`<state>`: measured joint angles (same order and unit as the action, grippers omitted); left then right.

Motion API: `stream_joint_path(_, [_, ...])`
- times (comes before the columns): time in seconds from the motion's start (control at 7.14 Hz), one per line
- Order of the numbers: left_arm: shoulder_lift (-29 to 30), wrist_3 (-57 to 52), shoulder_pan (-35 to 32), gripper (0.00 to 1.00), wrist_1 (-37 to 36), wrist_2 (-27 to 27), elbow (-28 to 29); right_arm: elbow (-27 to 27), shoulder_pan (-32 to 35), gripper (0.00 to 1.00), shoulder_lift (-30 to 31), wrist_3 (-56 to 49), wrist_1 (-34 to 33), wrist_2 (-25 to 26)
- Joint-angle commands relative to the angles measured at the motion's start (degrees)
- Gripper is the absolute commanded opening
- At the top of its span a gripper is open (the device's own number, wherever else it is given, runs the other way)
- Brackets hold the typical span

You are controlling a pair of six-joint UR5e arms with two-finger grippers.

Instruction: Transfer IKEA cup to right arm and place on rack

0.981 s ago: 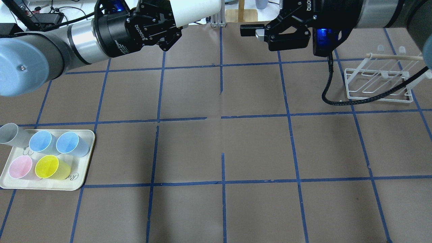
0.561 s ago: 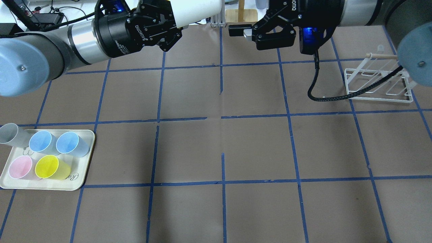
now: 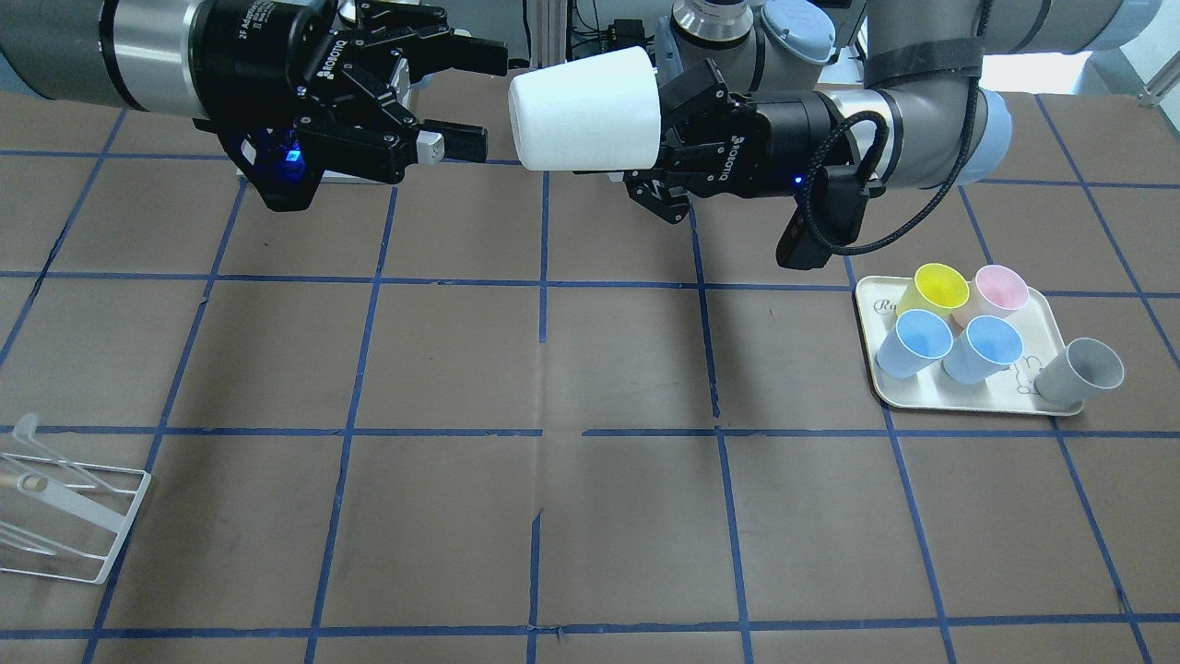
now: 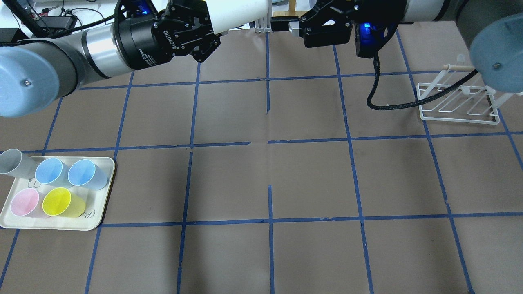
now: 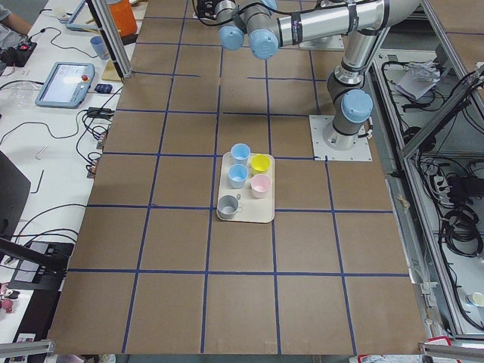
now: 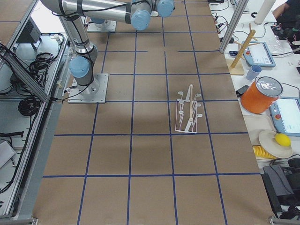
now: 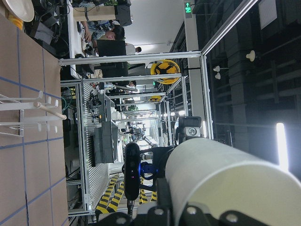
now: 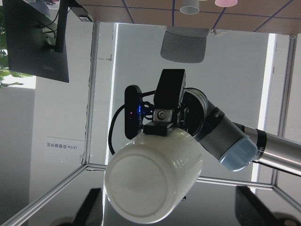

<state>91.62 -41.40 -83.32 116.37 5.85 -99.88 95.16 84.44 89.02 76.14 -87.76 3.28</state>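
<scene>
The right gripper grabs the cup by its narrow base end point(image 3: 533, 120) next, to carry the IKEA cup to the white wire rack point(image 3: 77, 509).
The IKEA cup point(image 3: 585, 111) is white and lies level in the air high over the middle of the table. My left gripper point(image 3: 668, 124) is shut on its rim end. The cup's closed base points at my right gripper point(image 3: 479, 100), which is open, with its fingertips just short of the base. In the overhead view the cup point(image 4: 239, 12) and the left gripper point(image 4: 212, 26) face the right gripper point(image 4: 282, 23). The right wrist view shows the cup's base point(image 8: 150, 183) head-on. The white wire rack point(image 4: 457, 104) stands on the table's right side; it also shows in the front view point(image 3: 55, 516).
A cream tray point(image 4: 98, 212) at the table's left front holds two blue cups, a pink cup point(image 4: 24, 203) and a yellow cup; a grey cup point(image 4: 12, 162) leans at its corner. A black cable point(image 4: 388, 107) hangs from the right wrist near the rack.
My right gripper has moved left and away from the rack, towards the cup's base, and stays open. The left arm and the cup have not moved.
</scene>
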Motion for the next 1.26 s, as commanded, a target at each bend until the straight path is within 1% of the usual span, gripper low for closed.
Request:
stream_joint_path(0.0, [0.0, 0.0, 0.0, 0.0, 0.0, 0.0, 0.0, -2.3, 0.5, 1.0, -2.5, 1.0, -1.0, -0.8])
stream_joint_path(0.14, [0.0, 0.0, 0.0, 0.0, 0.0, 0.0, 0.0, -2.4, 2.9, 1.0, -3.0, 1.0, -1.8, -0.8])
stream_joint_path(0.28, [0.0, 0.0, 0.0, 0.0, 0.0, 0.0, 0.0, -2.4, 3.7, 1.0, -3.1, 0.9, -1.9, -0.8])
stream_joint_path(0.84, [0.0, 0.0, 0.0, 0.0, 0.0, 0.0, 0.0, -3.3, 4.2, 0.99, -4.6, 1.0, -1.8, -0.1])
stream_joint_path(1.12, [0.1, 0.0, 0.0, 0.0, 0.0, -0.1, 0.0, -3.4, 4.3, 0.61, -4.7, 1.0, -1.9, 0.0])
